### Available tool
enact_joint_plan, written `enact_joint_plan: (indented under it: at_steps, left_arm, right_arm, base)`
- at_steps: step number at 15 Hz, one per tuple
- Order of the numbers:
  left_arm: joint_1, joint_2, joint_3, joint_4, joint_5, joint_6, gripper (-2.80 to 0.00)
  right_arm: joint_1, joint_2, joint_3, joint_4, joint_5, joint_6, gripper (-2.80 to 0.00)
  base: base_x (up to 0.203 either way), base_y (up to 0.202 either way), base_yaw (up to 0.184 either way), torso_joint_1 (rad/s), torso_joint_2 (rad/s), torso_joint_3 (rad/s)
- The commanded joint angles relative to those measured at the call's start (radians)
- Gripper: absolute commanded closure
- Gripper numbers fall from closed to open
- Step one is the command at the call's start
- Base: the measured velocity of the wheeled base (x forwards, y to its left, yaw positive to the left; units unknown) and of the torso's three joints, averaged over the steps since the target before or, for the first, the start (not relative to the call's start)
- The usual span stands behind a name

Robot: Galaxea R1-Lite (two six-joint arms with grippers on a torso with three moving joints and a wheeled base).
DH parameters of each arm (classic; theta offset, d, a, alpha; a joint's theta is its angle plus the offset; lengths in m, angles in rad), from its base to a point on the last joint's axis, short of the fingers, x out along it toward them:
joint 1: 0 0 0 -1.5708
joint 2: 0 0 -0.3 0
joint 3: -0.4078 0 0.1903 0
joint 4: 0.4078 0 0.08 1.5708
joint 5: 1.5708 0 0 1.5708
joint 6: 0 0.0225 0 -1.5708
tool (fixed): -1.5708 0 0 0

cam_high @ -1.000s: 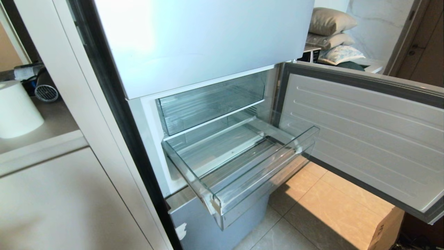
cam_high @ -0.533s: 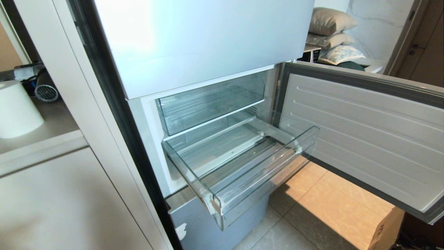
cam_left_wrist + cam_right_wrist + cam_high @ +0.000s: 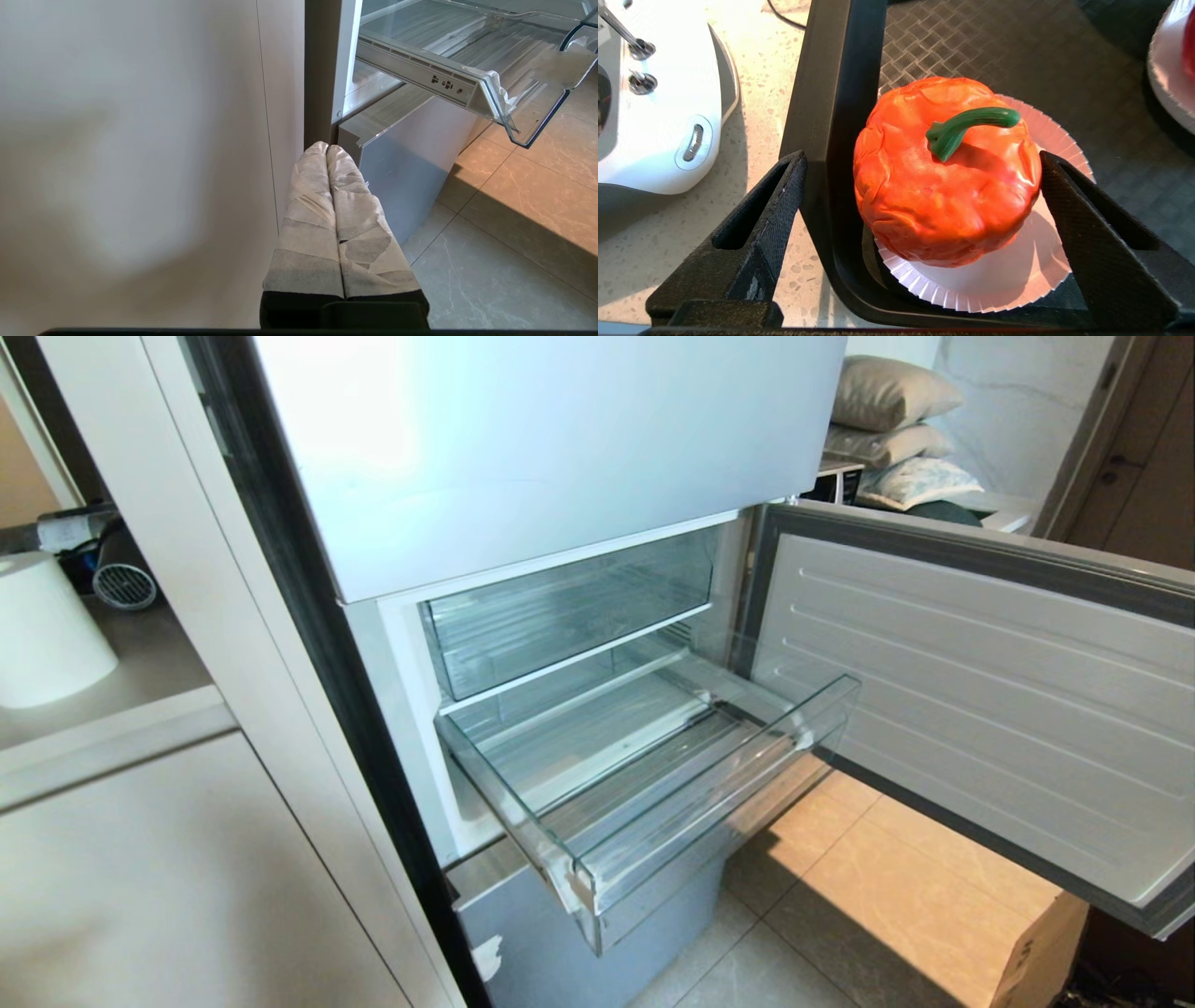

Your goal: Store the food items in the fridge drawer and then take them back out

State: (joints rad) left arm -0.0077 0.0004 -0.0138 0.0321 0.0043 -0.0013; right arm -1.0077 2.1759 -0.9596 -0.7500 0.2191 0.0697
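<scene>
My right gripper's fingers reach down beside the orange-red fruit (image 3: 945, 186) over the white paper plate (image 3: 999, 284), so it is now time to close them on the fruit.
The fridge drawer (image 3: 719, 779) stands pulled out and holds nothing; its taped corner (image 3: 495, 88) shows in the left wrist view. Neither gripper shows in the head view. An orange-red fruit (image 3: 945, 186) with a green stem (image 3: 966, 123) sits on a white paper plate (image 3: 999, 284) in a black tray (image 3: 836, 93). My right gripper (image 3: 920, 158) is open, one finger on each side of the fruit; the fingertip (image 3: 1052, 172) on one side is close against it. A red sliver of another fruit (image 3: 1190, 42) lies on a second plate (image 3: 1164, 70). My left gripper (image 3: 327, 148) is shut and parked low beside the fridge.
The fridge door (image 3: 980, 709) is swung open to the right, with a cardboard box (image 3: 1036, 952) on the floor under it. A deeper clear bin (image 3: 569, 607) sits above the drawer. A white device (image 3: 658, 116) lies on the speckled counter beside the tray.
</scene>
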Motion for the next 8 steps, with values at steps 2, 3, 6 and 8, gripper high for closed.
enact_joint_plan:
  at_steps: [2, 3, 6, 8]
  left_arm:
    - [0.0, 0.0, 0.0, 0.0, 0.0, 0.0, 0.0]
    - [0.0, 0.0, 0.0, 0.0, 0.0, 0.0, 0.0]
    - [0.0, 0.0, 0.0, 0.0, 0.0, 0.0, 0.0]
    - [0.0, 0.0, 0.0, 0.0, 0.0, 0.0, 0.0]
  right_arm:
    - [0.0, 0.01, -0.001, -0.005, 0.002, -0.004, 0.0]
    - [0.0, 0.013, -0.007, -0.005, 0.002, 0.001, 0.0]
    - [0.0, 0.007, -0.007, -0.005, 0.0, 0.004, 0.0]
    - [0.0, -0.016, 0.002, -0.002, 0.0, 0.006, 0.0]
  base:
    - [0.0, 0.0, 0.0, 0.0, 0.0, 0.0]
    - [0.0, 0.0, 0.0, 0.0, 0.0, 0.0]
    - [0.0, 0.0, 0.0, 0.0, 0.0, 0.0]
    - [0.0, 0.0, 0.0, 0.0, 0.0, 0.0]
